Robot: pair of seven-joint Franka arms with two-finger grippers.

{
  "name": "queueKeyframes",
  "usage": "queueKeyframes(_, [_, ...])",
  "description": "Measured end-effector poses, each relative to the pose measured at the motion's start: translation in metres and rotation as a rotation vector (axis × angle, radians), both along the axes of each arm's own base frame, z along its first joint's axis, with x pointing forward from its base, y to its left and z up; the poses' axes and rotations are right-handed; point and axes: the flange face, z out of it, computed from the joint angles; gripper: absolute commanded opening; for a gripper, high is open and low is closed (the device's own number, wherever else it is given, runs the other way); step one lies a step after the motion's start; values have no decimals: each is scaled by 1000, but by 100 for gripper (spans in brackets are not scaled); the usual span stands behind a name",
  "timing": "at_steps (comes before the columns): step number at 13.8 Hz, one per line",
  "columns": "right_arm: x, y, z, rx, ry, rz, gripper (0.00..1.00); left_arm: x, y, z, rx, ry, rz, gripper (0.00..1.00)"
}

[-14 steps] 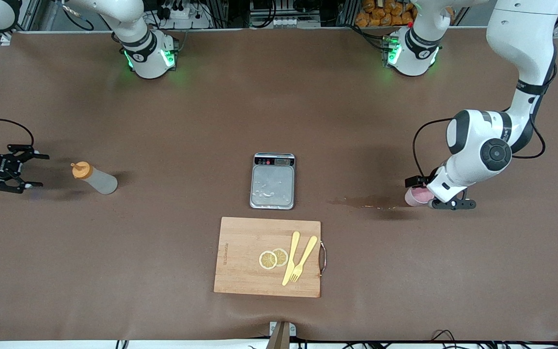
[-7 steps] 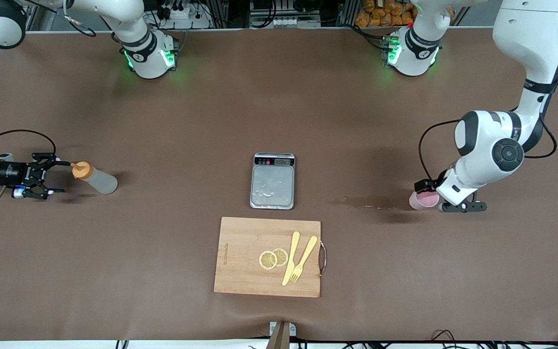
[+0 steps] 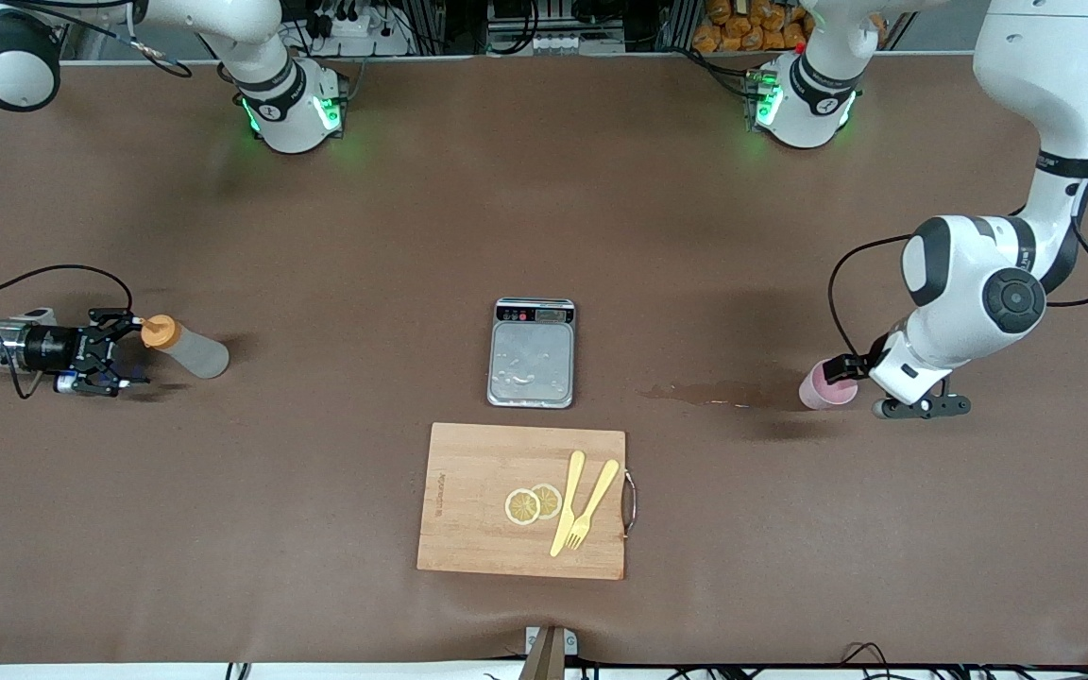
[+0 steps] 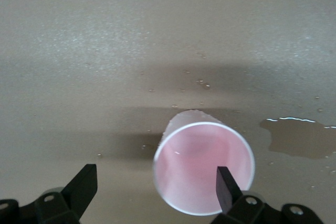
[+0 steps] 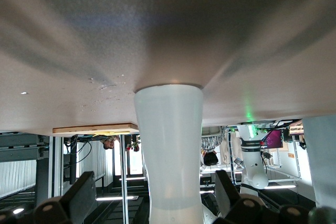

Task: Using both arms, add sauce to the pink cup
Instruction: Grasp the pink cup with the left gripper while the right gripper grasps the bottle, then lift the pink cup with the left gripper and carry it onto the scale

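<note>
I would miss if I closed my right gripper now, because its fingers are still short of the sauce bottle's body (image 3: 199, 352). I should first move it toward the bottle's body and then close on it.
The sauce bottle (image 3: 187, 348), whitish with an orange cap, stands toward the right arm's end of the table. My right gripper (image 3: 127, 351) is level with it and open, its fingers on either side of the cap end without touching. In the right wrist view the bottle (image 5: 170, 145) fills the gap of the right gripper (image 5: 156, 195). The pink cup (image 3: 825, 385) stands upright toward the left arm's end. My left gripper (image 3: 886, 387) hangs open just beside and above it. In the left wrist view the cup (image 4: 199, 166) lies off-centre in the left gripper (image 4: 156, 184), under one finger.
A wet spill (image 3: 709, 392) darkens the cloth beside the cup, toward the grey scale (image 3: 532, 352) at the table's middle. Nearer the front camera lies a wooden cutting board (image 3: 468, 510) with two lemon slices (image 3: 533, 502) and a yellow knife and fork (image 3: 582, 505).
The right gripper has come down to the bottle and now flanks its cap. The left arm has shifted toward its end of the table, uncovering more of the cup.
</note>
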Motion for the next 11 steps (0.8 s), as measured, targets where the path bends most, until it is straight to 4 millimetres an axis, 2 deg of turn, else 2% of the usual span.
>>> queueKeyframes(1, [2, 3, -1, -2, 0, 5, 100, 0, 4, -3, 0, 5, -1, 100])
queueKeyframes(2, [4, 7, -2, -4, 0, 10, 100, 0, 4, -6, -1, 10, -4, 83])
queueKeyframes(4, [7, 14, -7, -5, 5, 19, 100, -1, 1, -13, -3, 21, -9, 12])
queueKeyframes(5, [8, 18, -11, -4, 9, 24, 100, -1, 0, -17, -3, 27, -12, 0])
queueKeyframes(9, [11, 34, -25, 9, 15, 50, 100, 2, -3, -30, 12, 40, -39, 0])
queueKeyframes(11, [12, 37, -25, 12, 14, 58, 100, 6, -5, -32, 13, 39, -46, 0])
